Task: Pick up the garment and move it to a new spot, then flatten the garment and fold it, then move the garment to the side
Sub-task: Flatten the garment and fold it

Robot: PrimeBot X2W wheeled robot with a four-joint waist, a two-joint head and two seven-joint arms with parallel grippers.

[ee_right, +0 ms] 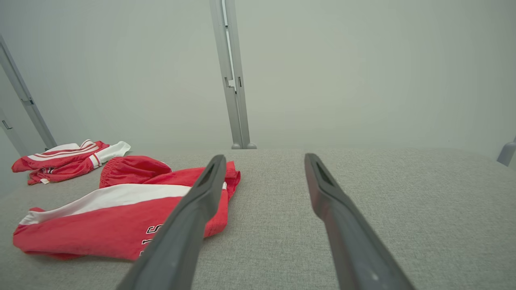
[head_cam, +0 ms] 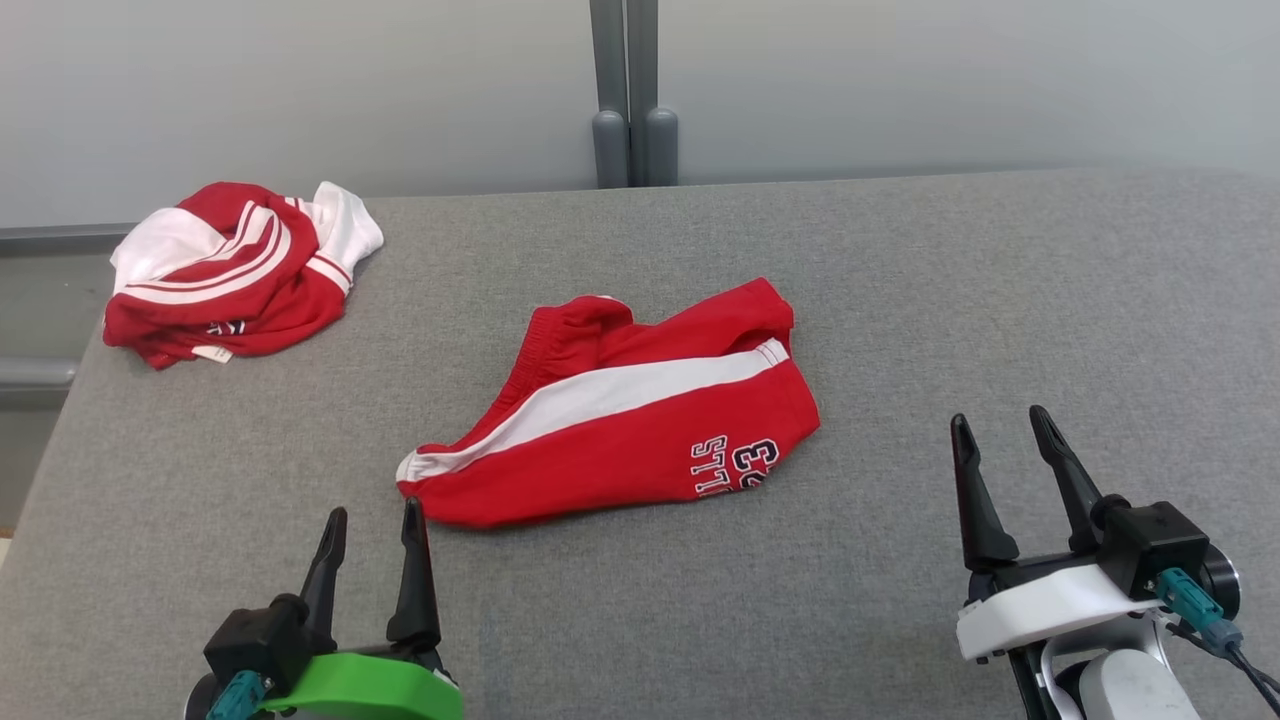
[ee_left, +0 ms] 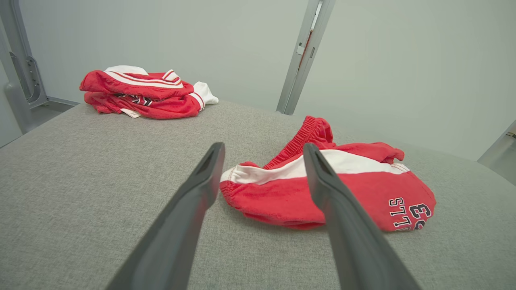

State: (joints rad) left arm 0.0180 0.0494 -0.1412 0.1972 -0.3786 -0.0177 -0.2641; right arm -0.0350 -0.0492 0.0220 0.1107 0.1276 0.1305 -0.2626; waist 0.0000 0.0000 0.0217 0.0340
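Note:
I will grab the red garment with my right gripper next, by the leg hem at the end of its white stripe, on the side nearest that gripper. The garment lies loose across the table.
A red garment (head_cam: 620, 420) with a white side stripe and dark lettering lies loosely folded on the grey table (head_cam: 900, 300), near its middle. The left wrist view has the garment (ee_left: 363, 189) just beyond my fingers, and it lies at the left of the right wrist view (ee_right: 100, 217). My left gripper (head_cam: 372, 520) stands open close to the garment's near left corner, holding nothing. My right gripper (head_cam: 998, 420) is open too, well to the right of the garment, over bare table.
A second red and white garment (head_cam: 235, 270) lies bunched at the table's far left corner, also seen as a bunched pile (ee_left: 141, 94) in the left wrist view. A grey post (head_cam: 630, 95) rises behind the table's far edge against a pale wall.

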